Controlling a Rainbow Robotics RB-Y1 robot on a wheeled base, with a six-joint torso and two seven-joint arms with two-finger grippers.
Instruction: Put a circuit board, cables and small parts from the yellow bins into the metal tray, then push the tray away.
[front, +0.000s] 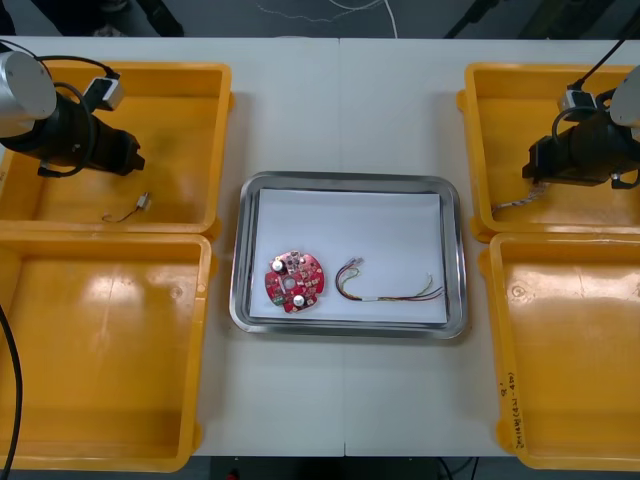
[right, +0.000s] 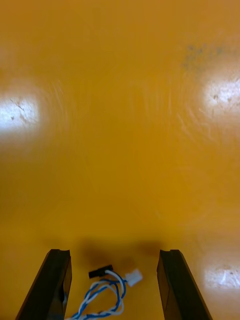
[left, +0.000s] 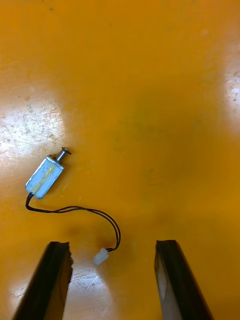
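Observation:
The thin black lead (front: 122, 217) curls slack across the bin, so my left gripper should grab the small metal part by its flat-sided metal body next.
A round red circuit board (front: 295, 281) and a red and yellow cable (front: 388, 285) lie in the metal tray (front: 455, 255), which is white inside. My left gripper (front: 135, 155) hangs open over the far left yellow bin (front: 190, 80). Below it lies a small metal part (left: 45, 176) with a thin black lead, whose white plug rests between the open fingers (left: 55, 280); the part (front: 143, 202) sits near that bin's front wall. My right gripper (right: 114, 280) is open in the far right yellow bin (front: 490, 110), with the end of a twisted blue and white cable (right: 107, 292) between its fingers. That cable (front: 515, 200) trails toward the bin's front left corner.
The two near yellow bins (front: 100, 350) (front: 570, 350) show bare floors. Bare table (front: 340, 120) lies beyond the tray, between the far bins.

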